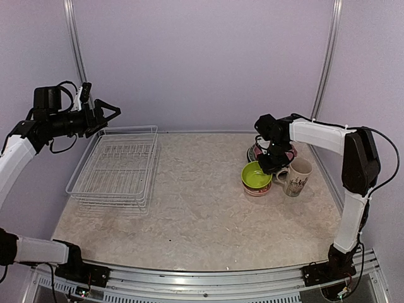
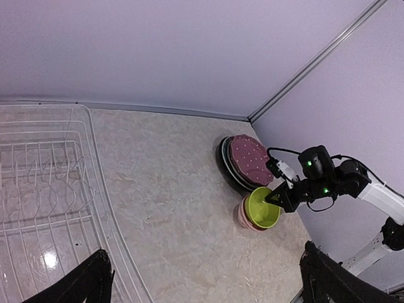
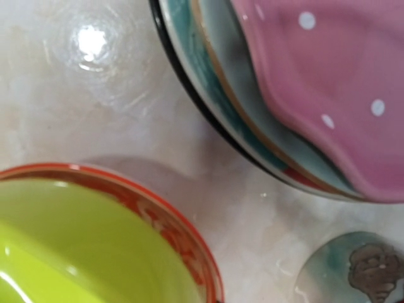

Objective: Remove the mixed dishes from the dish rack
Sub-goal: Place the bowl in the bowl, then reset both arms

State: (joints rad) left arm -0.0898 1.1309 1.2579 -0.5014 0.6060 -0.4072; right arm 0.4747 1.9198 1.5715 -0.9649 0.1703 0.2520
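The lime-green bowl comes free from my right gripper now: the white-and-red bowl's [image 1: 257, 190] rim shows beneath the lime-green bowl, so the lime-green bowl would settle in it.
The white wire dish rack [image 1: 117, 167] stands at the left with no dish in it; it also shows in the left wrist view [image 2: 44, 208]. The lime-green bowl [image 1: 255, 175] sits nested in the small white-and-red bowl [image 1: 257, 190]. Behind them lies a stack of plates [image 1: 255, 152] with the pink polka-dot plate [image 2: 249, 158] on top. The cream printed mug [image 1: 297, 177] stands upright to the right. My right gripper [image 1: 273, 164] is at the green bowl's right rim [image 2: 262, 207]; its fingers do not show in the right wrist view. My left gripper [image 1: 111, 113] is open, raised above the rack's far left corner.
The right wrist view shows the green bowl [image 3: 76, 252], the red rim [image 3: 173, 221], the plate stack's edge [image 3: 208, 69] and the mug's side [image 3: 353, 271] close together. Lilac walls enclose the table on the back and both sides.
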